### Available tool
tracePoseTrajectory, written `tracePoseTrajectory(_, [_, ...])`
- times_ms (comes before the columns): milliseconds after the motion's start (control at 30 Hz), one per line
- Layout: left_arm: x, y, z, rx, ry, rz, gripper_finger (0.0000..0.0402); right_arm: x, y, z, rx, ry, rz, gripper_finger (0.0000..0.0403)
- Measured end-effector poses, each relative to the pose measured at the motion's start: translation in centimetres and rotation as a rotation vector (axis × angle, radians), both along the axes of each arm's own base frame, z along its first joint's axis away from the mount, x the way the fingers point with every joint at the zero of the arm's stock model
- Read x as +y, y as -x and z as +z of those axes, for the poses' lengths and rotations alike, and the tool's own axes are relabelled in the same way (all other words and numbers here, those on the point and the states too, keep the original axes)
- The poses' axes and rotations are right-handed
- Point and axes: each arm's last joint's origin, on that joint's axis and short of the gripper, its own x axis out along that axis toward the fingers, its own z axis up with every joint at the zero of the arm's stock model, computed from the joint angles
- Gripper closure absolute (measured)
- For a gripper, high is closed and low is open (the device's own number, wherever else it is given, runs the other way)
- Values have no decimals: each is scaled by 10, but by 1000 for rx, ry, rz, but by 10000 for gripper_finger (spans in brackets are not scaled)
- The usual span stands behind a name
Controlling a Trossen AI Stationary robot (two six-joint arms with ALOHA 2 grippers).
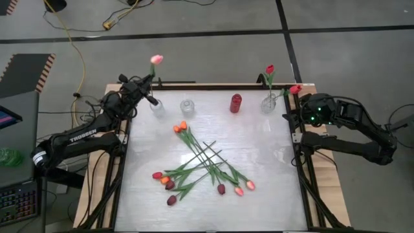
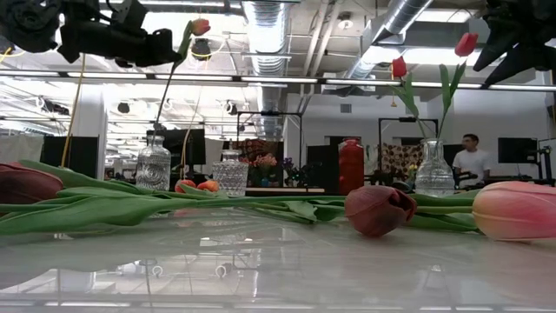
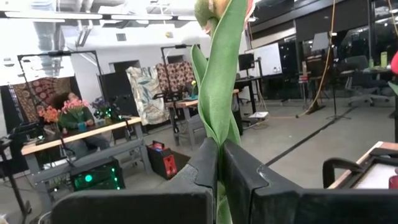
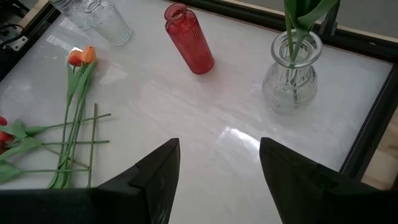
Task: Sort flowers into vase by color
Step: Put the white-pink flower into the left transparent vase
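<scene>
My left gripper is ready to let go, as the pink tulip [image 1: 156,59] is upright with its stem below my fingers inside the opening of the clear vase below the gripper.
My left gripper [image 1: 147,90] is at the table's far left corner, shut on a pink tulip [image 1: 156,59]. Below it stands a clear glass vase [image 2: 154,165]. A second clear glass [image 1: 187,105] and a red vase [image 1: 236,103] stand along the far edge. A clear vase [image 1: 269,102] at the far right has two red tulips [image 2: 399,67] standing in it by their stems. Several tulips [image 1: 200,158] with orange, pink, red and maroon heads lie crossed on the table's middle. My right gripper [image 4: 217,168] is open and hovers over the far right of the table. My left gripper pinches the pink tulip's stem and leaves [image 3: 219,127] between its two fingers, some way below the head. The fingers [image 2: 161,45] come about level from the table's left, across the stem. The tulip stands nearly upright, its stem [image 2: 167,96] running down to the mouth of the clear vase.
A black frame [image 1: 194,84] borders the table. The near part of the white tabletop [image 1: 207,210] holds nothing. Cables [image 1: 77,58] lie on the floor beyond the far left corner. In the low view a person [image 2: 472,161] stands far back in the room.
</scene>
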Motion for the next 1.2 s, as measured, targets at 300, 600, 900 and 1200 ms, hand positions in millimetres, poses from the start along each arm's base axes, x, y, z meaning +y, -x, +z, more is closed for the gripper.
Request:
tracePoseTrajectory(300, [0,0,-2,-13,34,10,346,0,0,0,0,0,0,154])
tracePoseTrajectory(600, [1,1,-2,-14,42,25,283,0,0,0,0,0,0,154])
tracePoseTrajectory(900, [-9,8,8,-90,8,-54,272,-1,-3,3,-51,9,-9,154])
tracePoseTrajectory(1200, [-20,4,11,-117,18,-382,272,-5,-18,7,-96,-20,63,154])
